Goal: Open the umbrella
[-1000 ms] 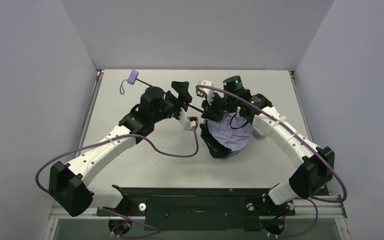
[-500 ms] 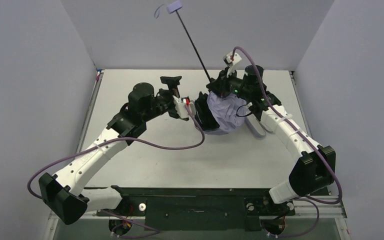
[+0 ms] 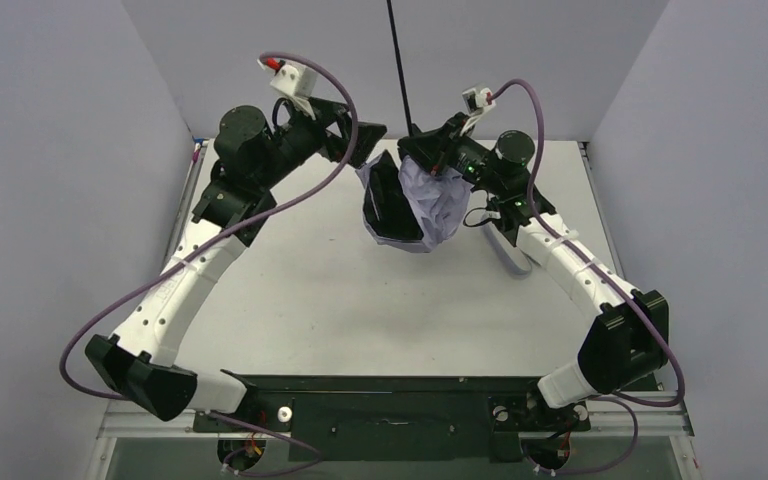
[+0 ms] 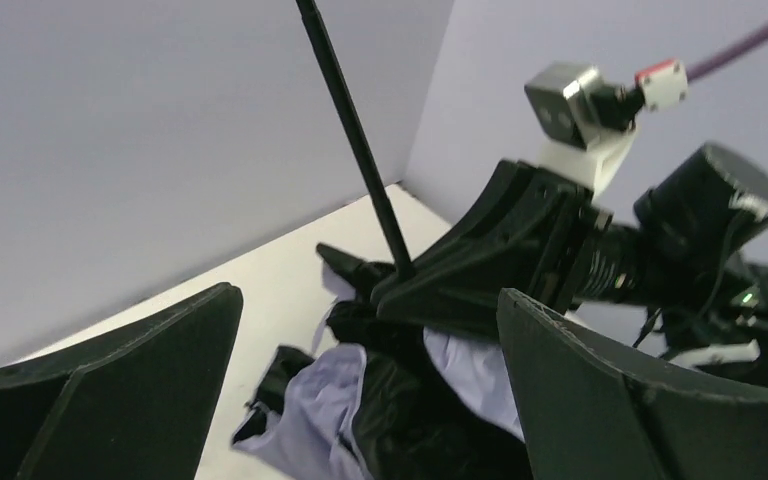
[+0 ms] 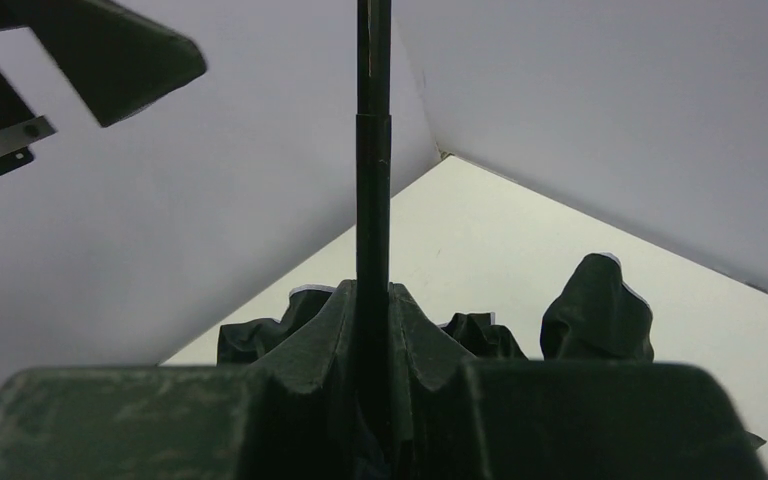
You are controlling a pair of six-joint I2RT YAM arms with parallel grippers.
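My left gripper moves toward the umbrella's shaft next, before closing on it. The shaft stands beyond the gripper's fingers, so closing now would miss it.
The umbrella hangs closed above the table. Its crumpled canopy (image 3: 415, 200), lavender outside and black inside, droops below my right gripper (image 3: 419, 140). That gripper is shut on the thin black shaft (image 3: 398, 60), which rises almost straight up out of the top view. The handle is out of view. In the right wrist view the fingers (image 5: 325, 330) clamp the shaft (image 5: 373, 150). My left gripper (image 3: 367, 143) is open just left of the canopy. In the left wrist view (image 4: 368, 300) its jaws stand wide apart around the canopy folds (image 4: 310, 420) without touching them.
A small lavender fabric sleeve (image 3: 513, 258) lies on the white table (image 3: 290, 290) under the right forearm. Grey walls (image 3: 60, 150) close in the left, right and back sides. Both arms' purple cables (image 3: 345, 90) loop near the grippers.
The right gripper has lifted the umbrella and swung the shaft upright, so the handle has left the top of the view. The left gripper has let go of the shaft and risen beside the canopy.
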